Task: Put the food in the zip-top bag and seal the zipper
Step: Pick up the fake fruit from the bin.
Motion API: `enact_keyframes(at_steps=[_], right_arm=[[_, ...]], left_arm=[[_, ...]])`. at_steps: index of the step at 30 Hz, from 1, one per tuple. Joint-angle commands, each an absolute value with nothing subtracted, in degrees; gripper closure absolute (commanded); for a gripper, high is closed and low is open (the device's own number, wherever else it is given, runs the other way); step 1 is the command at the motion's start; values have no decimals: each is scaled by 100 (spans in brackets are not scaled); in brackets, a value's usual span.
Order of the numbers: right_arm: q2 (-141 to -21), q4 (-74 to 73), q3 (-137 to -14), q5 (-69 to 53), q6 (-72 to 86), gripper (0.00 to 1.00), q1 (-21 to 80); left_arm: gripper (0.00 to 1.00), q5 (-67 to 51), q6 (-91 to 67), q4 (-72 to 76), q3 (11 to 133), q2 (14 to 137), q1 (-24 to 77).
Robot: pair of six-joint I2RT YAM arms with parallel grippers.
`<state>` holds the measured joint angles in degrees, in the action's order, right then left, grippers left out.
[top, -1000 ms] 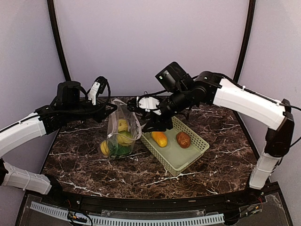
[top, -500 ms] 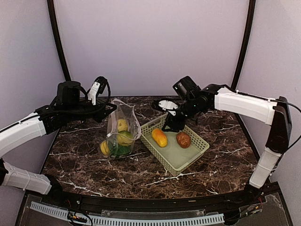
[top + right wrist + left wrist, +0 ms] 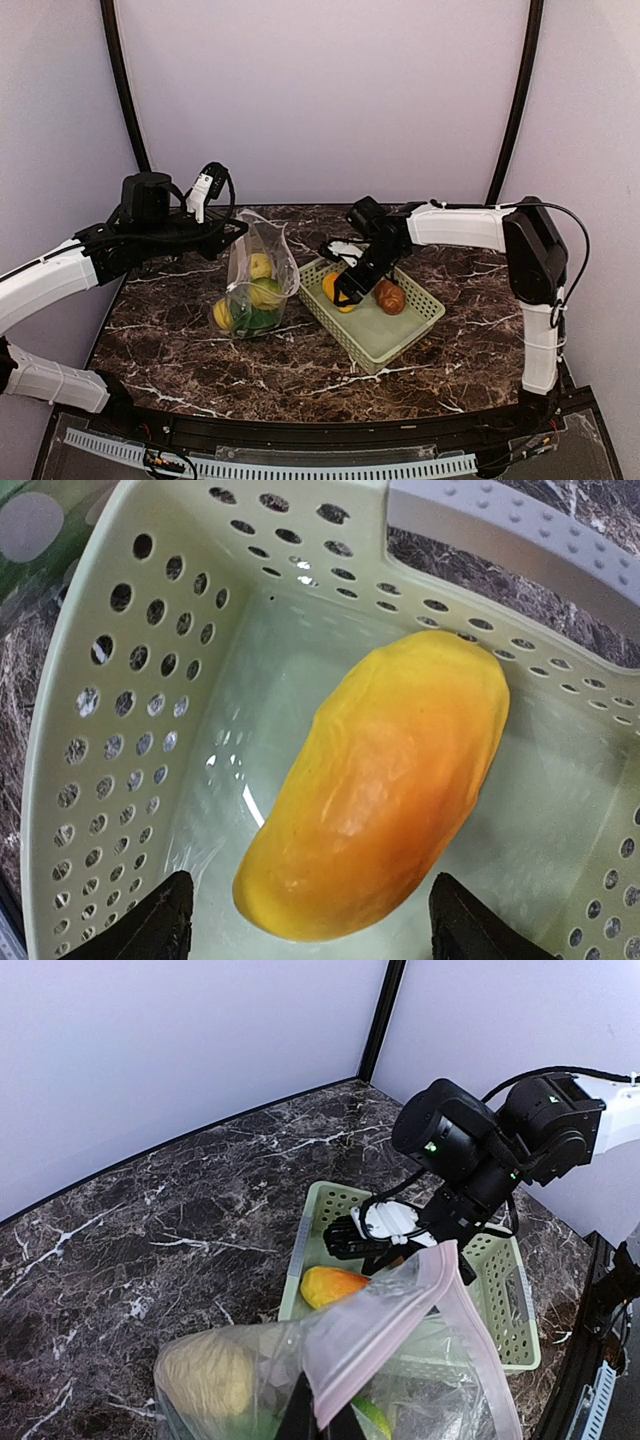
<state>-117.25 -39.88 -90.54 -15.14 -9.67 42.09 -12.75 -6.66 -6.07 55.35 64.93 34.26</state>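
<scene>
The fingers of my right gripper are barely past the orange piece's near end in the right wrist view, so they should move about 2 cm down and about 2 cm outward before closing on it.
The clear zip-top bag (image 3: 258,275) stands on the table holding a yellow lemon (image 3: 261,265), green pieces and a beige round one (image 3: 208,1372). My left gripper (image 3: 240,226) is shut on the bag's pinkish zipper edge (image 3: 385,1322) and holds the mouth up. The orange piece (image 3: 385,792) lies in the pale green basket (image 3: 404,335), beside the brown potato (image 3: 390,296). My right gripper (image 3: 345,288) is open, low inside the basket, its fingertips (image 3: 160,922) either side of the orange piece's near end.
The basket's perforated walls (image 3: 110,680) close in around my right gripper. Dark marble table (image 3: 470,340) spreads around the basket and bag. Grey walls and black corner posts stand behind.
My right gripper has swung from beside the bag's mouth over to the basket and dropped down onto the orange piece. The left arm and bag have not moved.
</scene>
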Motion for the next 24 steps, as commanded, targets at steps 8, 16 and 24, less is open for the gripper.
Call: enact_keyframes(at_steps=[8,16,24], right_arm=[[-12370,-4125,-9776,-1238,-632,34,4136],[-12327,-4229,-9751,-1303,-735,50,4056],[-10912,-4171,-9438,-2097,-1406,59,4060]], left_arm=[[99,-1339,-651,-639,5638,6449,3375],[99,-1350,-655,-642,5643,6475,3376],[99,-1339,-638,-642,5646,6501,3375]])
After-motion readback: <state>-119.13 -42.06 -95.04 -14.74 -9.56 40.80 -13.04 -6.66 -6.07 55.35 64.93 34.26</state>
